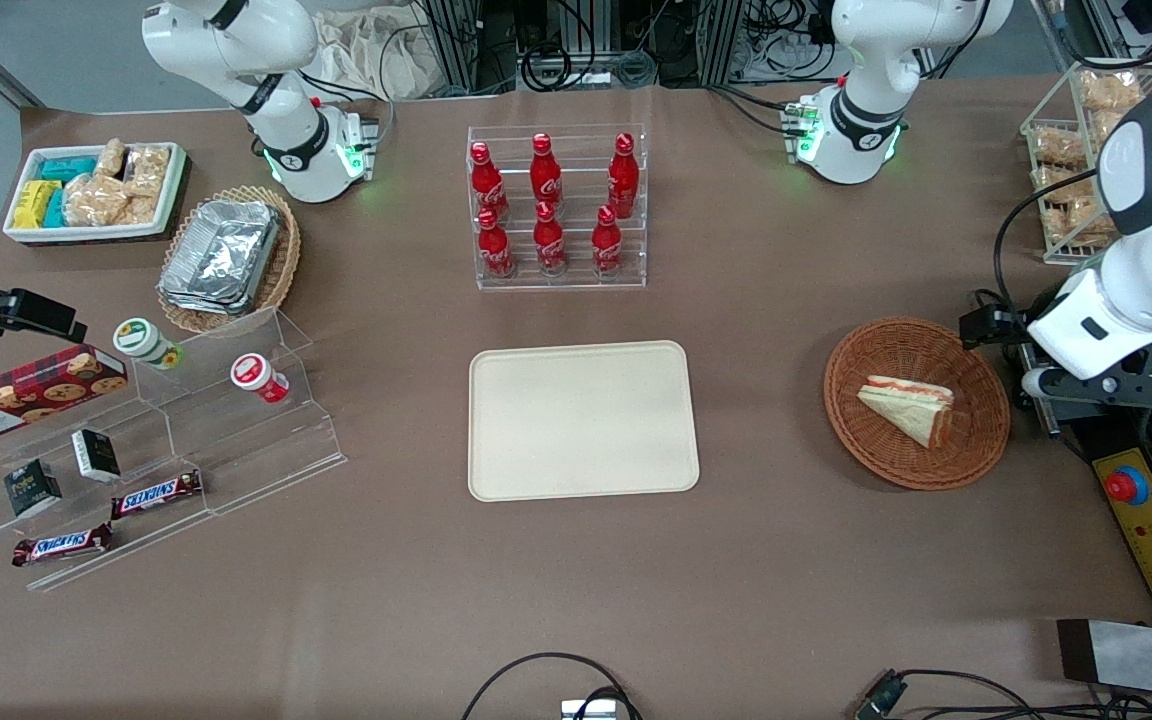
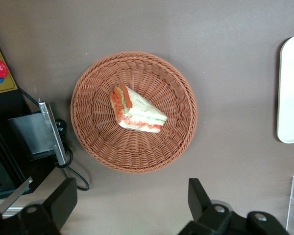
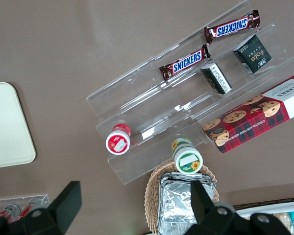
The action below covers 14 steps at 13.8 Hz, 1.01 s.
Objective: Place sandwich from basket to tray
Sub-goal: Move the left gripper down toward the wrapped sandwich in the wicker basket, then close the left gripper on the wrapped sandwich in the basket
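Observation:
Next, my left gripper needs to grab the sandwich by its narrow end (image 1: 879,389) to place the sandwich on the cream-beige tray (image 1: 581,420).
The sandwich (image 1: 908,408), a pale bread wedge with red-orange and green filling, lies in the round reddish-brown wicker basket (image 1: 921,332) toward the working arm's end of the table. The cream-beige tray (image 1: 581,420) lies flat at the table's middle with nothing on it. My left gripper (image 1: 1056,385) hangs above the table beside the basket, at its edge toward the working arm's end. In the left wrist view the sandwich (image 2: 135,111) sits mid-basket (image 2: 88,132), the tray's edge (image 2: 291,88) shows, and the gripper (image 2: 132,200) is open and empty, its fingers off the basket's rim.
A yellow control box with a red button (image 1: 1141,510) and cables lie beside the basket. A wire rack of bagged snacks (image 1: 1076,150) stands farther from the camera. A rack of red bottles (image 1: 558,205) stands farther back than the tray. An acrylic snack stand (image 1: 136,450) is toward the parked arm's end.

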Each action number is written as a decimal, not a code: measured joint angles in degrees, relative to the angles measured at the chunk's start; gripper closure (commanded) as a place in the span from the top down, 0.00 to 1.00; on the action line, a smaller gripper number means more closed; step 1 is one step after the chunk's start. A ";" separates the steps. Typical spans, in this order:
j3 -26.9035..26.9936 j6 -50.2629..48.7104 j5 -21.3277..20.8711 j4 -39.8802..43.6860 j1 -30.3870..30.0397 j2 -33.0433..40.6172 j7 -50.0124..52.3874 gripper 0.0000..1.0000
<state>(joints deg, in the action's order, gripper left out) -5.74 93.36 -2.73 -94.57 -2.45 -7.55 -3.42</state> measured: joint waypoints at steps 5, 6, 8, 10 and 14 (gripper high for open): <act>0.65 -2.31 -0.10 2.65 -0.12 -2.14 5.48 1.00; 0.65 -2.46 -0.13 2.62 -0.12 -2.67 6.98 1.00; 1.00 -1.23 -0.13 1.84 -0.18 -4.31 8.75 1.00; 2.24 6.29 0.20 -2.52 -1.01 -5.69 10.96 1.00; 2.98 24.97 0.95 -15.74 -4.00 -6.75 20.74 1.00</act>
<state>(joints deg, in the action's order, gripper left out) -2.76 118.33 -1.77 -110.31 -6.44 -14.29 17.32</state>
